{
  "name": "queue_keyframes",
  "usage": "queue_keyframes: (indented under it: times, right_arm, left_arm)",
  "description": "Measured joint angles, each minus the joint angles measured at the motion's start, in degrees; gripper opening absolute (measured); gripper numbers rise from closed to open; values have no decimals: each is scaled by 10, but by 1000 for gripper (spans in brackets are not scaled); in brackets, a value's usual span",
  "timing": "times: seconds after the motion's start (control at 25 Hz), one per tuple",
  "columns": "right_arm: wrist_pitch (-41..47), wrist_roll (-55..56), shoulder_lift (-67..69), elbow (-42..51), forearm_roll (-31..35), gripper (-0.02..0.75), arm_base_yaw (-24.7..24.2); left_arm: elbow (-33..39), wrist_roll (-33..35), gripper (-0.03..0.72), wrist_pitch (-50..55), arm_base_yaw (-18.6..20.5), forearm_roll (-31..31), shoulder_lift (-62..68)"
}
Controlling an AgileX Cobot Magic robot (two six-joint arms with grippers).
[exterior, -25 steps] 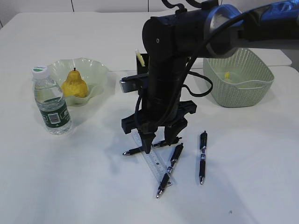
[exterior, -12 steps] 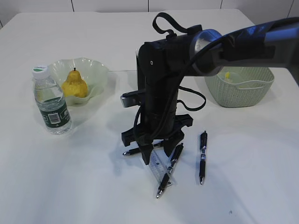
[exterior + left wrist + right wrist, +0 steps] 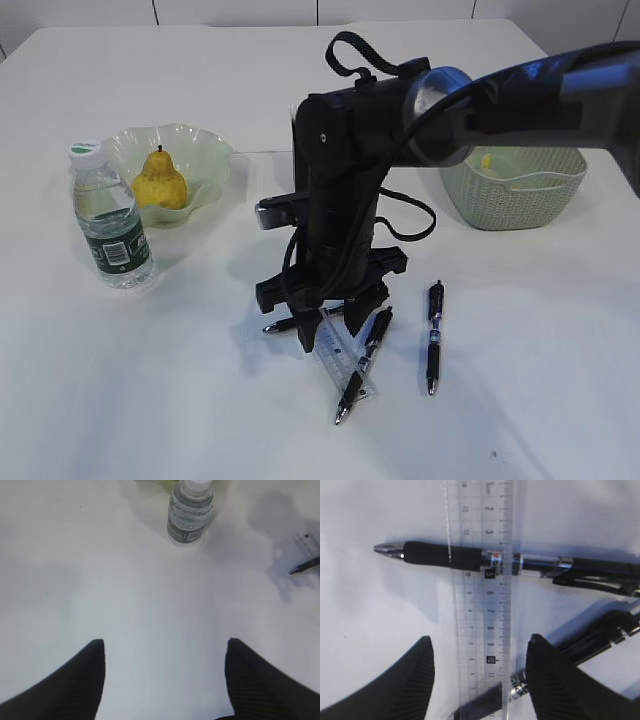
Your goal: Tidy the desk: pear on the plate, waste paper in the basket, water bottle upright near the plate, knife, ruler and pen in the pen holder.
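Black pens cross under the clear ruler, so my right gripper should next grab the ruler by the long edges of its bare part (image 3: 336, 347) between the pens.
My right gripper (image 3: 330, 335) points straight down at mid-table, open, its fingers straddling the clear ruler (image 3: 342, 362). In the right wrist view the ruler (image 3: 485, 605) runs between the jaws of the gripper (image 3: 480, 645), lying over one black pen (image 3: 470, 557), with a second pen (image 3: 600, 635) by the right finger. Further pens (image 3: 432, 335) (image 3: 362, 365) lie beside it. The pear (image 3: 160, 180) sits on the green plate (image 3: 205, 150). The water bottle (image 3: 110, 215) stands upright next to the plate. My left gripper (image 3: 165, 642) hangs open over bare table. The pen holder and knife are hidden.
The green basket (image 3: 515, 190) stands at the back right with a yellow scrap (image 3: 487, 160) inside. The right arm's dark body (image 3: 345, 170) blocks the table's middle back. In the left wrist view the bottle (image 3: 190, 512) is ahead and a pen tip (image 3: 305, 567) at the right edge.
The right arm has swung down and slightly left, bringing its gripper lower over the ruler and covering the pen holder. The left gripper has not moved.
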Motion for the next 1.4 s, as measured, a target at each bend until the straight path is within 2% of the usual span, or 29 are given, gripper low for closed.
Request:
queue_keyframes:
  times: [1.4]
  right_arm:
    - [-11, -19, 20, 0, 3, 464, 0]
  left_arm:
    - [0, 0, 527, 0, 0, 12, 0]
